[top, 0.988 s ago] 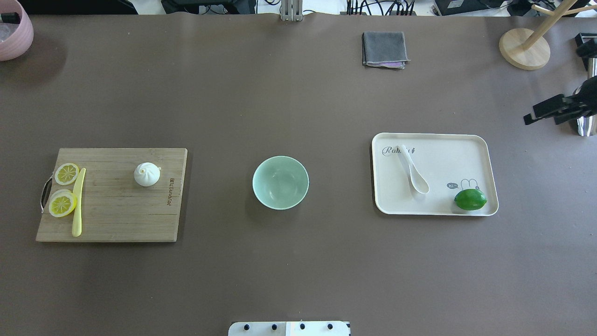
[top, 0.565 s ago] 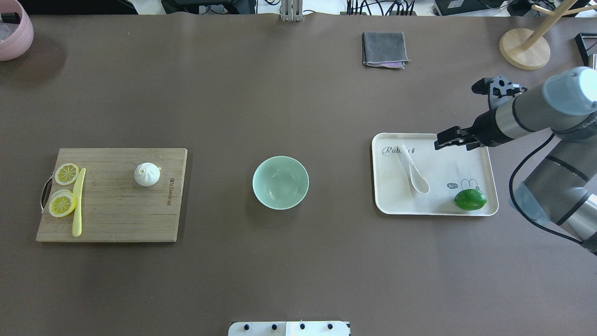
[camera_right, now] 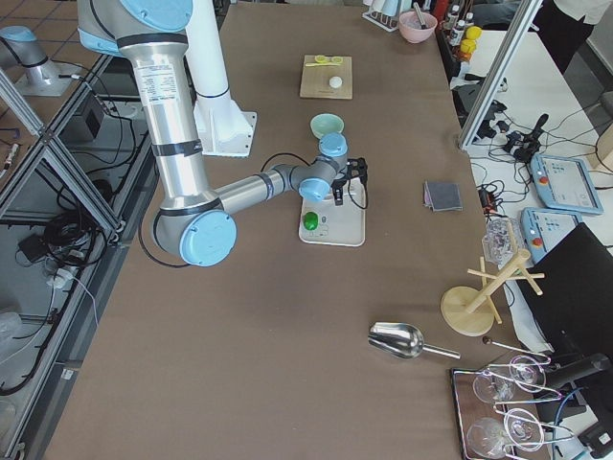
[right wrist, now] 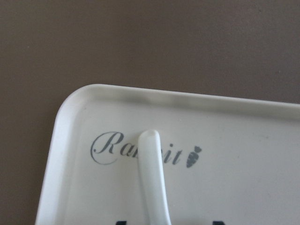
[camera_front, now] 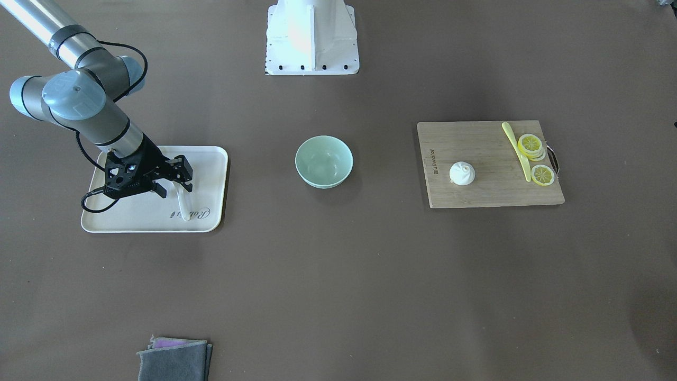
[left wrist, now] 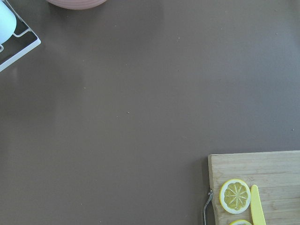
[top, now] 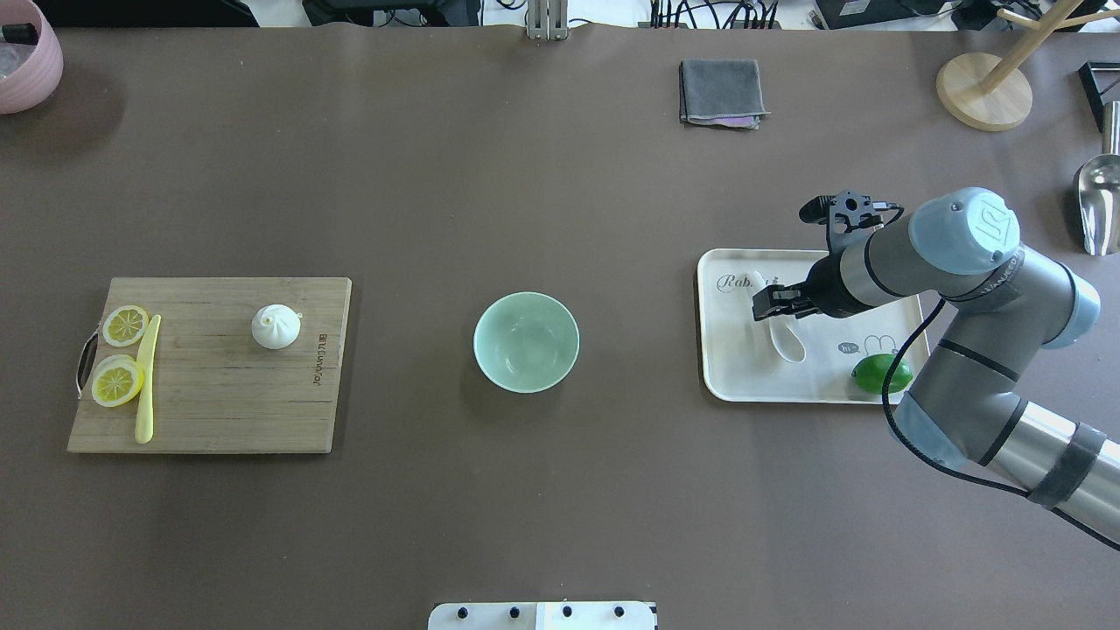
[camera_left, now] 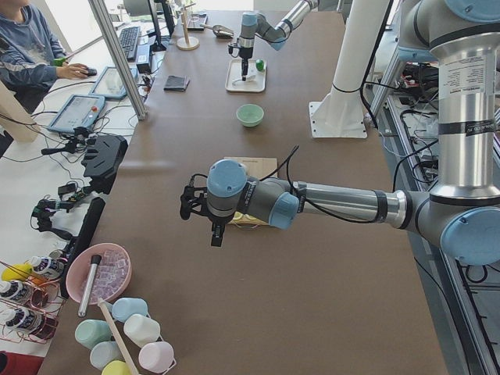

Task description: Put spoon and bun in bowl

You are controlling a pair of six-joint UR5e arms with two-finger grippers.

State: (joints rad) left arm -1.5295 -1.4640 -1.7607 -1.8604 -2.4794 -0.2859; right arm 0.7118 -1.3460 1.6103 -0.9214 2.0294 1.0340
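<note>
Next, my right gripper grabs the white spoon by the middle of its handle [camera_front: 182, 200] to put the spoon in the bowl [camera_front: 323, 161].
The white spoon [top: 788, 346] lies on the cream tray [top: 814, 385], its handle toward the tray's far left corner. My right gripper [top: 763, 304] is open and hangs just above the handle [right wrist: 152, 173], with a finger on each side [camera_front: 174, 189]. The white pleated bun [top: 276, 326] sits on the wooden cutting board [top: 210, 394] at the left. The mint-green bowl [top: 526, 341] stands empty in the middle of the table. My left gripper [camera_left: 212, 230] shows only in the exterior left view, past the board's end, and I cannot tell whether it is open or shut.
A green lime [top: 882, 374] lies in the tray's near right corner. Lemon slices [top: 125, 325] and a yellow-green knife [top: 146, 381] lie on the board's left part. A grey cloth [top: 721, 92], a wooden stand [top: 984, 92], a metal scoop [top: 1098, 206] and a pink bowl [top: 26, 52] stand along the far side.
My right arm has swung in from the table's right edge and leftward over the tray, until its gripper is above the spoon's handle. Nothing else has moved.
</note>
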